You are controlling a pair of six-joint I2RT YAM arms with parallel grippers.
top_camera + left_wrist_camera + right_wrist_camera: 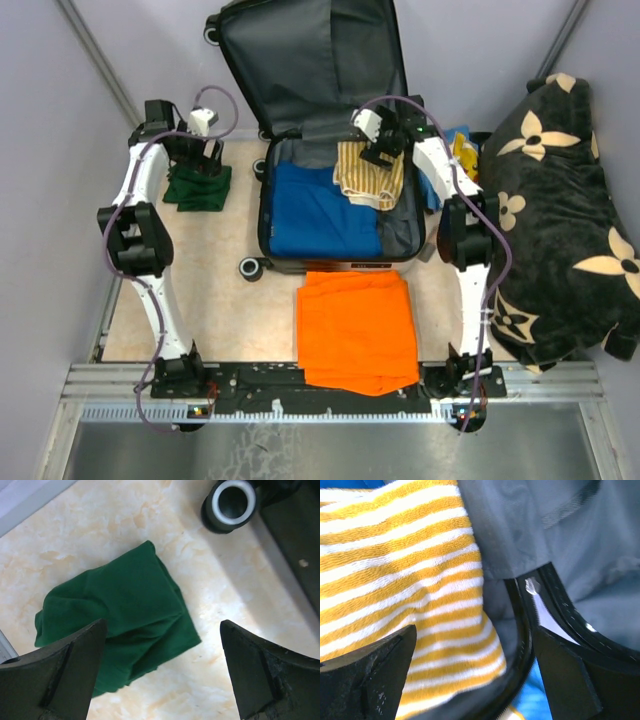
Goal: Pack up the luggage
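Note:
My left gripper grabs the green cloth by its folded middle (pixel 198 188) next, so its edges stay free to settle inside the luggage (pixel 405 235).
The luggage (pixel 405 235) lies open at the table's back centre, its grey-lined lid (pixel 310 60) propped up. Inside lie a folded blue garment (pixel 320 210) and a yellow-and-white striped towel (pixel 365 180). My right gripper (pixel 378 152) is open over the towel (pixel 405 580), just above the case's zipper rim (pixel 525 625) at the back right corner. My left gripper (pixel 205 150) is open above a folded dark green cloth (pixel 198 187) on the table left of the case; the cloth (pixel 115 615) lies below its fingers. A folded orange garment (pixel 356 330) lies in front of the case.
A big black flower-patterned cushion (pixel 555 220) fills the right side. Blue and yellow items (pixel 460 150) sit between it and the case. A suitcase wheel (pixel 230 502) is near the green cloth; another wheel (pixel 250 268) is at the case's front left.

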